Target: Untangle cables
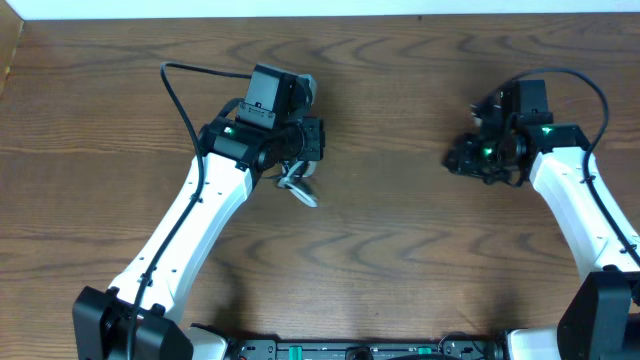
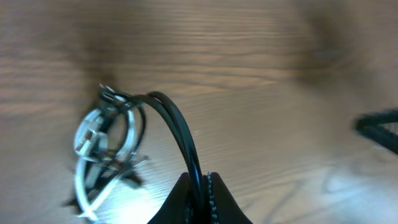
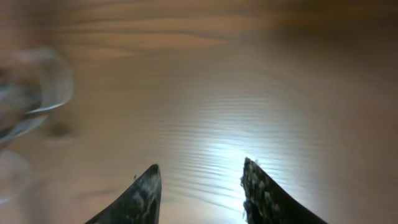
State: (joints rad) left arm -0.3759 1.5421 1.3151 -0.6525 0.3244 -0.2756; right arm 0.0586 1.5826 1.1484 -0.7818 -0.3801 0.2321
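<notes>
My right gripper grabs the black cable by its arching loop next, so the coiled tangle stays held when my left gripper lets go and moves away.
The black cable and the white cable hang coiled together in one small tangle above the wooden table. In the overhead view the tangle shows just below my left gripper. In the left wrist view my left gripper is shut on a loop of the black cable, which arches up and left into the tangle. My right gripper is at the right of the table, far from the cables. In the right wrist view its fingers are open over bare wood, holding nothing.
Thick black robot wires loop over the left arm and the right arm. The table's far edge meets a white wall. A blurred pale shape sits at the left edge of the right wrist view.
</notes>
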